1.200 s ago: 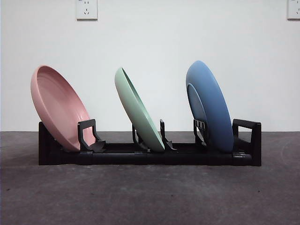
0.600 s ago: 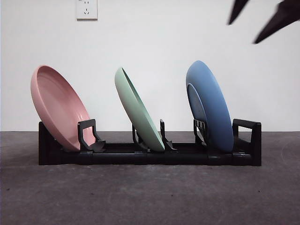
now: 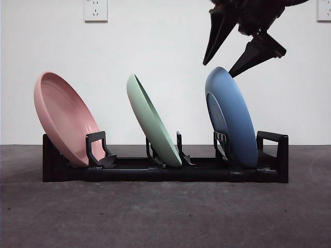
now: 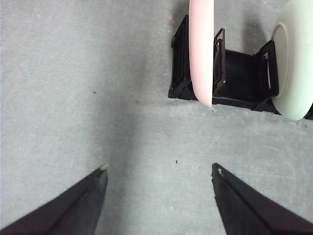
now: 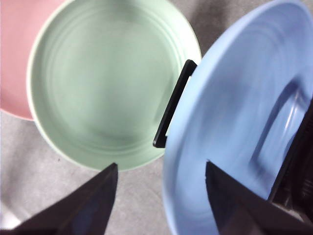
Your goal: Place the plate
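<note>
The blue plate [image 3: 232, 113] needs to be lifted out of the black rack and placed, so my right gripper will next grab the plate by its rim [image 3: 219, 71].
A black rack [image 3: 165, 170] holds three tilted plates: a pink plate [image 3: 62, 116] on the left, a green plate [image 3: 151, 120] in the middle and a blue plate [image 3: 232, 113] on the right. My right gripper [image 3: 218, 70] is open and empty just above the blue plate's top rim, one jaw on each side of it. In the right wrist view the blue plate [image 5: 244, 122] and green plate [image 5: 107, 83] fill the picture behind that gripper [image 5: 161, 171]. My left gripper [image 4: 159, 169] is open and empty over the bare table, near the pink plate [image 4: 201, 49].
The grey table [image 3: 165, 217] runs in front of the rack. A white wall with two sockets [image 3: 95, 10] stands behind. The rack's end handle [image 3: 274, 150] rises beside the blue plate.
My right arm has come down from the top right corner to just above the blue plate. The plates and rack have not moved.
</note>
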